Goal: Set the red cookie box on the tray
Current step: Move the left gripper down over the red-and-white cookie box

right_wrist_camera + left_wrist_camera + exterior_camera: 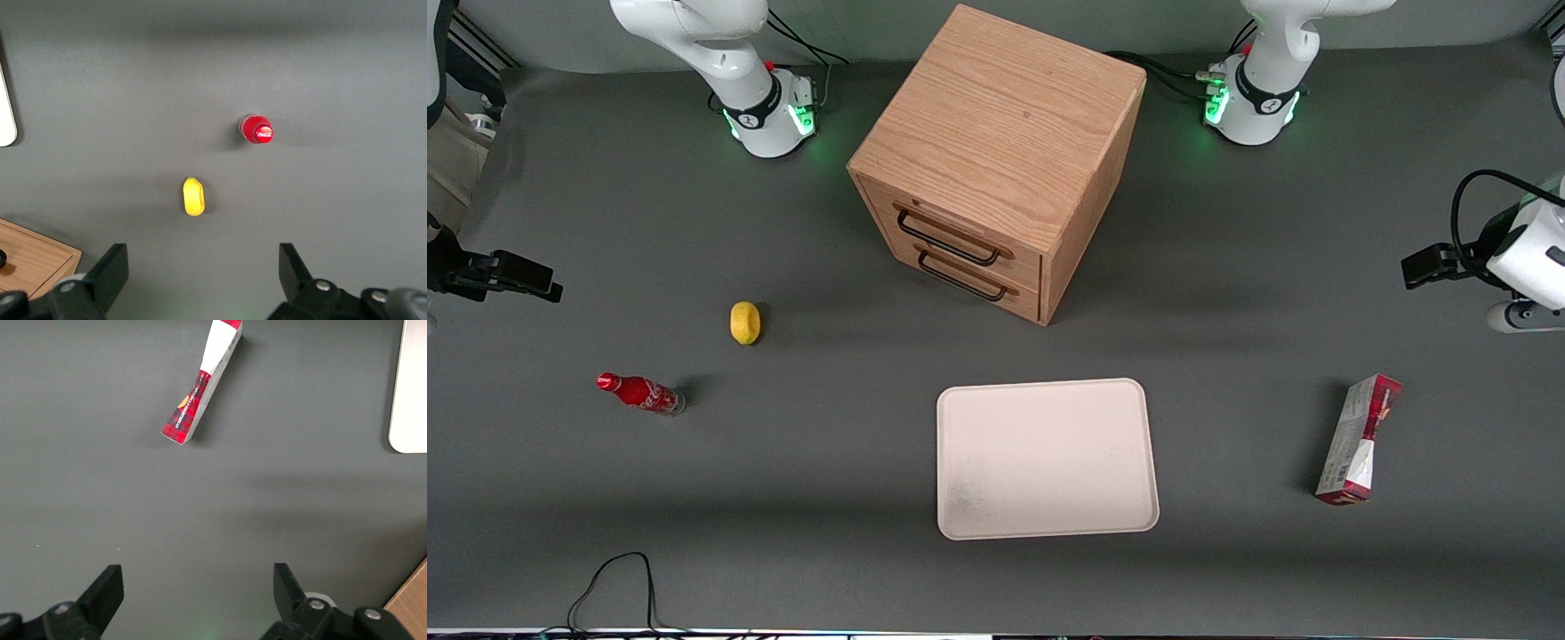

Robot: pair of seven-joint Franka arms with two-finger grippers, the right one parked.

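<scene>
The box is long and slim. My left gripper should grab the red cookie box across its middle [1358, 442] next, so both ends stay balanced.
The red cookie box [1359, 440] [200, 387] lies on its narrow long side on the grey table, toward the working arm's end and beside the tray. The pale cream tray [1047, 458] [408, 387] rests flat nearer the front camera than the wooden cabinet, with nothing on it. My left gripper [1421, 267] [197, 577] hovers above the table, farther from the front camera than the box and well apart from it. Its fingers [107, 587] are spread wide open with only bare table between them.
A wooden two-drawer cabinet [996, 160] stands mid-table, its drawers shut. A yellow lemon [744, 322] and a small red cola bottle [640, 393] lie toward the parked arm's end. A black cable [614, 578] loops at the table's front edge.
</scene>
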